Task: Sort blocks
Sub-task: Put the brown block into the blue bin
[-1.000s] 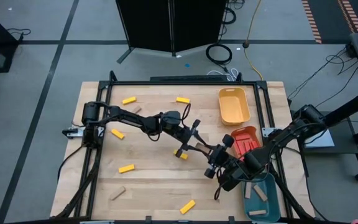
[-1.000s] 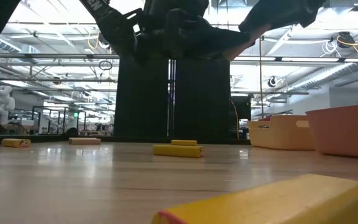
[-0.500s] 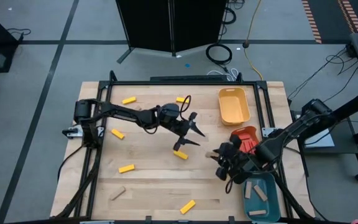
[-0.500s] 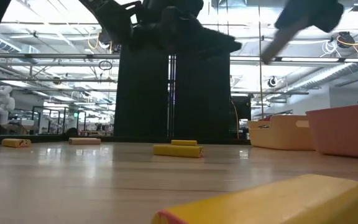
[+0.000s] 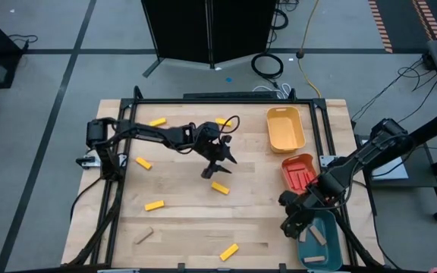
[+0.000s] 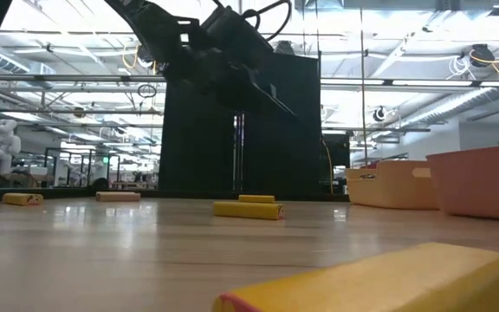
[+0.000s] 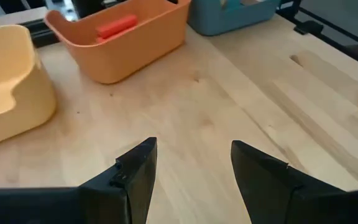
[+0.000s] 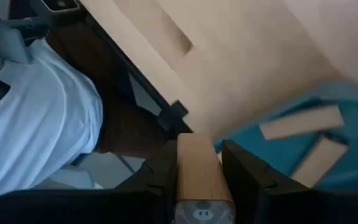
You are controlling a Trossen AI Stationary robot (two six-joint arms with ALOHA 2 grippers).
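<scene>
My right gripper keeps hold of the tan block [image 8: 201, 162] for now and should first move about 7 cm across, over the teal tray, and about 2 cm down. The block hangs high at the teal tray's rim, so opening now would make it miss.
My right gripper [image 5: 291, 225] is shut on a tan block [image 8: 199, 171] at the left rim of the teal tray [image 5: 329, 246], which holds three tan blocks [image 8: 300, 122]. My left gripper [image 5: 217, 163] hovers open over the table's middle, just beyond a yellow block [image 5: 220, 187], and stands high in the low view [image 6: 267, 91]. Nothing lies between its fingers in the left wrist view [image 7: 191, 155]. Other yellow blocks [image 5: 154, 205] and a tan one [image 5: 143, 236] lie flat on the table. Red blocks [image 5: 300, 178] lie in the orange tray [image 5: 287, 167]. My right gripper pinches the tan block between its two fingers [image 8: 157, 180], which lie on its two long sides [image 8: 188, 186]. The block runs along the fingers, and its free end [image 8: 196, 142] reaches past their tips. It is lifted clear, over the edge of the teal tray [image 8: 353, 143].
The yellow tray [image 5: 285, 129] stands at the far right, with the orange and teal trays in a row nearer. A black frame runs around the table. A person in a white shirt [image 8: 36, 106] shows beyond the near table edge. Bare wood lies between the scattered blocks.
My right gripper has carried the tan block from the table's middle toward the near right, to the teal tray. My left gripper has drawn back from the middle toward the far left.
</scene>
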